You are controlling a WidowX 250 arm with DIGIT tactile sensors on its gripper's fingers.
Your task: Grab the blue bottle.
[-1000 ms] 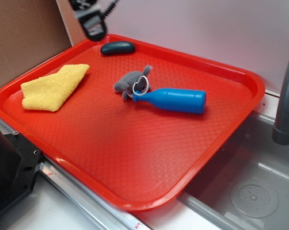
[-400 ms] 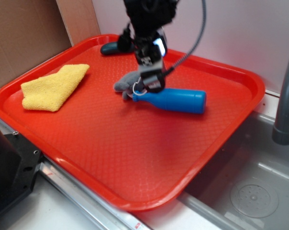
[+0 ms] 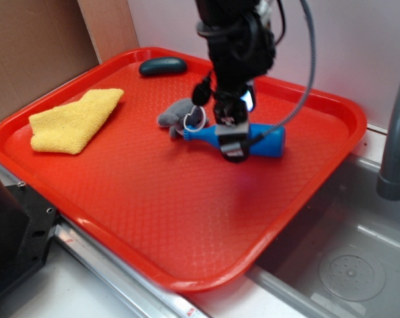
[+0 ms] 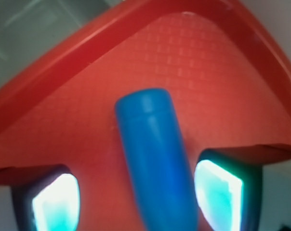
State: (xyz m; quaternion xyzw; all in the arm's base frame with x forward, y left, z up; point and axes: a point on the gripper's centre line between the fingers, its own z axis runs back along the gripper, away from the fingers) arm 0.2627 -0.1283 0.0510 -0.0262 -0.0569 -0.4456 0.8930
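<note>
The blue bottle is still below my gripper's fingers, and red tray shows in the gap. My gripper should go lower before it closes on the bottle.
The blue bottle lies on its side on the red tray, neck to the left against the grey plush. My gripper stands right over the bottle's middle, low above it. In the wrist view the bottle runs between my two fingertips, which sit apart on either side of it with red tray showing in the gaps. The jaws are open and do not touch the bottle.
A yellow cloth lies at the tray's left. A dark oval object sits at the tray's far edge. A grey sink and faucet post are to the right. A cardboard wall stands behind left.
My gripper came down from the tray's far left corner and moved right, from over the plush and bottle neck to over the bottle's body. The bottle has not moved.
</note>
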